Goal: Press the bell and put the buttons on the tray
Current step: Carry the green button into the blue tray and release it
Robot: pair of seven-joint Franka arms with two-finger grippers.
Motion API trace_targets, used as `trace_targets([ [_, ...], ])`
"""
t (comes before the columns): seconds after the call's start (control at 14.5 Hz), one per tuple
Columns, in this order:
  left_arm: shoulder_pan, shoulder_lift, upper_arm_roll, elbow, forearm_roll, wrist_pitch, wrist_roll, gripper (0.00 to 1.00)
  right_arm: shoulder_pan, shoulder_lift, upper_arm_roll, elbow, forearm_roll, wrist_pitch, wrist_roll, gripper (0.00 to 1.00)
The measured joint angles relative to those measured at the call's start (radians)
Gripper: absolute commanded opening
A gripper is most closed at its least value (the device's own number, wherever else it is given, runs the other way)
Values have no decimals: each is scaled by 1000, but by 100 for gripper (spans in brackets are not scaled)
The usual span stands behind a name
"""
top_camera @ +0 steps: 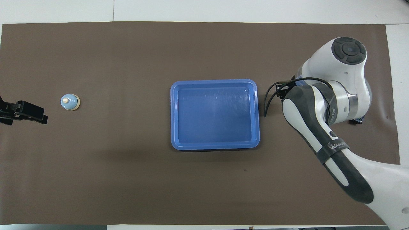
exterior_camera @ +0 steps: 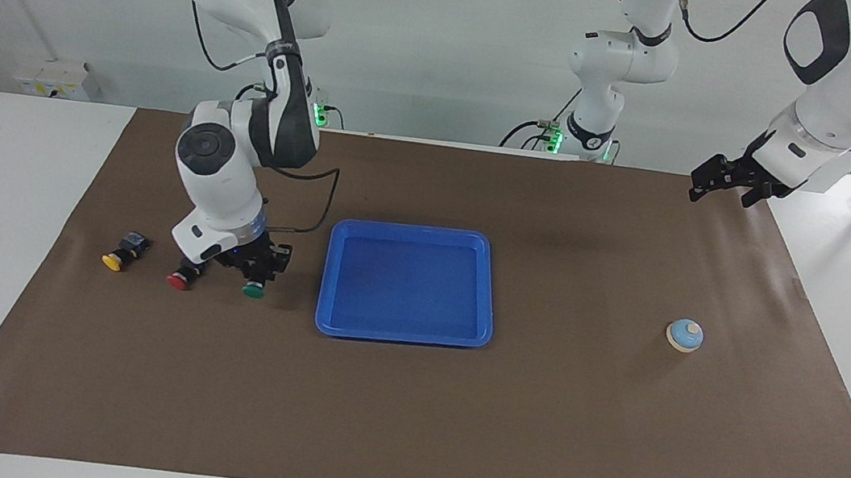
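Observation:
My right gripper's fingers are over brown mat, short of the blue tray's rim point(top_camera: 256, 111). My right gripper should move them toward the tray before releasing the green button.
The blue tray point(exterior_camera: 402, 332) lies empty at the middle of the mat; it also shows in the overhead view point(top_camera: 214, 145). The yellow button point(exterior_camera: 118, 258) and red button point(exterior_camera: 180, 280) lie side by side on the mat toward the right arm's end. My right gripper point(exterior_camera: 257, 267) holds the green button by its black body, raised off the mat. In the overhead view the right arm hides the buttons. The light-blue bell point(exterior_camera: 685, 334) point(top_camera: 69, 102) stands toward the left arm's end. My left gripper point(exterior_camera: 723, 193) point(top_camera: 24, 112) is open, raised, and waits beside the bell.
A brown mat point(exterior_camera: 402, 431) covers the white table. The tray lies between the buttons and the bell.

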Motion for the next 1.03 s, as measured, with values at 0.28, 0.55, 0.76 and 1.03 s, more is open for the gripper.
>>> trace_targets([
  [0.28, -3, 0, 1, 0, 0, 19, -1, 100, 115, 0, 4, 15, 30, -2, 90, 0],
  [0.55, -3, 0, 2, 0, 0, 19, 0, 100, 204, 4, 5, -67, 30, 121, 170, 0],
  [0.76, -3, 0, 3, 0, 0, 19, -1, 100, 203, 12, 2, -152, 30, 240, 171, 0],
  [1.03, -3, 0, 5, 0, 0, 19, 0, 100, 202, 18, 0, -185, 30, 274, 210, 99],
])
